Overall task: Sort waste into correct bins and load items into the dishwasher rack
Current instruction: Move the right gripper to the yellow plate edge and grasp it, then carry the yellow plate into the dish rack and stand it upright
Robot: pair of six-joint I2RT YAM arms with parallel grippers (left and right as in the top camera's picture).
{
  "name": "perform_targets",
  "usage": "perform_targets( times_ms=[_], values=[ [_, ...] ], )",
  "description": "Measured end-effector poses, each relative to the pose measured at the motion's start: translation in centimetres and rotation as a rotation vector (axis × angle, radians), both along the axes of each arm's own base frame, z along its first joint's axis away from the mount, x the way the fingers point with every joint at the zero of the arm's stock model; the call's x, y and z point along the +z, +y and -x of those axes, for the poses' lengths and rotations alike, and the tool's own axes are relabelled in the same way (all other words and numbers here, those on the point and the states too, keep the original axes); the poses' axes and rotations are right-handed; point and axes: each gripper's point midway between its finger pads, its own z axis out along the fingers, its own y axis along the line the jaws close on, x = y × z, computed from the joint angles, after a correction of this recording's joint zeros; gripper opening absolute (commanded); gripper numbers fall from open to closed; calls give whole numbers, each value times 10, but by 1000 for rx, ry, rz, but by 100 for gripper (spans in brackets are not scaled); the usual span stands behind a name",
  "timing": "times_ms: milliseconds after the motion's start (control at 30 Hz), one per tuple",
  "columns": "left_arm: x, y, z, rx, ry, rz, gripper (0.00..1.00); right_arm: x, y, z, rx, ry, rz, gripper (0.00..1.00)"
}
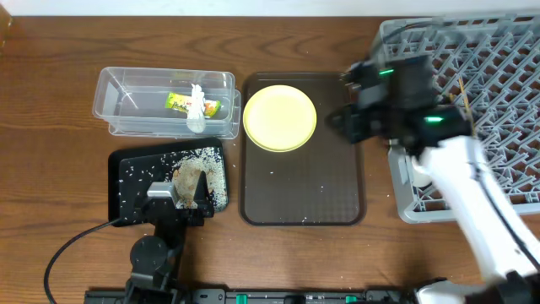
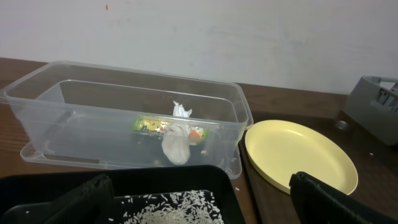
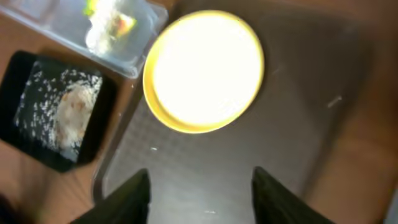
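The yellow plate (image 1: 280, 117) should be picked up by its rim nearest the grey rack with my right gripper. The plate's opposite edge then stays free for loading.
The pale yellow plate (image 1: 280, 117) lies on the far part of the dark brown serving tray (image 1: 304, 194); it also shows in the left wrist view (image 2: 298, 154) and the right wrist view (image 3: 204, 70). The clear tub (image 1: 164, 103) holds the snack wrapper (image 1: 179, 102) and the white tissue (image 1: 196, 110). The black tray (image 1: 126, 177) holds rice scraps (image 1: 202, 173). My left gripper (image 2: 199, 202) is open and empty over the black tray. My right gripper (image 3: 200, 193) is open and empty, above the brown tray, right of the plate. The grey rack (image 1: 498, 84) stands at the right. The bowls are hidden.
A thin wooden stick (image 1: 462, 93) shows in the rack behind my right arm. A few rice grains (image 1: 321, 187) lie on the brown tray. A black cable (image 1: 67, 245) runs over the table at the front left.
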Motion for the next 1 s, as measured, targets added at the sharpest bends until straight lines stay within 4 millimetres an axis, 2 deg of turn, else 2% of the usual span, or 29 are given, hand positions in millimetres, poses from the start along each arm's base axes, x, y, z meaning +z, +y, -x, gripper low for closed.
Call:
perform_targets(
  times_ms=[100,200,400,567,667,700,767,933,1000],
  values=[
    [0,0,0,0,0,0,93,-39,10,-4,-114,65,96,44],
    [0,0,0,0,0,0,93,-70,7,-18,-267,83,165,38],
    [0,0,0,0,0,0,93,-111,3,-48,-427,72,193,35],
    [0,0,0,0,0,0,93,-146,10,-63,-457,81,176,34],
    [0,0,0,0,0,0,93,-166,15,-63,-450,113,172,20],
    [0,0,0,0,0,0,93,-172,14,-60,-450,130,181,12],
    [0,0,0,0,0,0,93,-173,12,-58,-456,139,188,1],
    [0,0,0,0,0,0,93,-165,3,-56,-462,157,192,1],
    [0,0,0,0,0,0,93,-155,-4,-55,-440,144,207,1]
  ],
)
